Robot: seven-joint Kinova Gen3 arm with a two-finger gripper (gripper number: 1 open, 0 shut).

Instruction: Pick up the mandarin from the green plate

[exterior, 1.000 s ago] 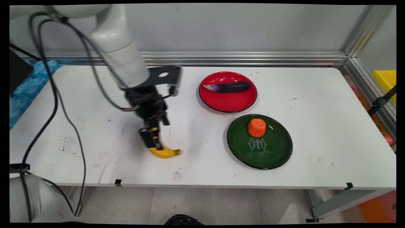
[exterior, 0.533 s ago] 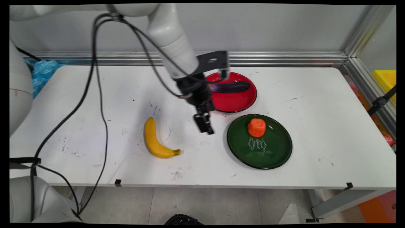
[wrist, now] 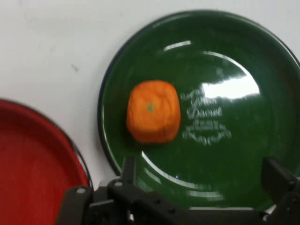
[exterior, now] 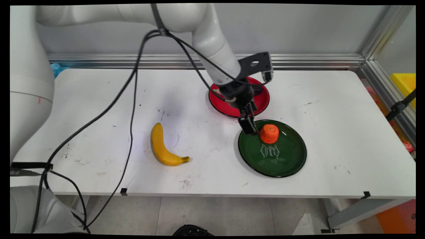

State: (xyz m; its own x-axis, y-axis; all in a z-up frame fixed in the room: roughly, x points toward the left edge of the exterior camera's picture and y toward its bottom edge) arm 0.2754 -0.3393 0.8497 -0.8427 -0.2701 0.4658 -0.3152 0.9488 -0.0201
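Next, my gripper reaches the orange fruit [exterior: 269, 133] and grabs its rounded sides around the stem spot to empty the green plate [exterior: 285, 166].
My gripper [exterior: 249, 128] hangs over the far-left rim of the green plate [exterior: 285, 166], just left of the orange fruit [exterior: 269, 133] that sits on it. In the hand view the orange fruit [wrist: 153, 111] lies on the green plate [wrist: 243, 51] above my gripper [wrist: 204, 176], whose fingers stand wide apart with nothing between them. The gripper is open and holds nothing. A yellow banana [exterior: 162, 147] lies on the table well to the left.
The red plate [exterior: 220, 108] sits just behind the green one, largely covered by my hand; the red plate [wrist: 33, 164] also fills the hand view's lower left. Black cables hang from the arm over the table's left half. An aluminium rail runs along the back edge.
The gripper has left the banana and swept right across the table to the green plate's left rim, beside the orange fruit. The banana stays where it lay.
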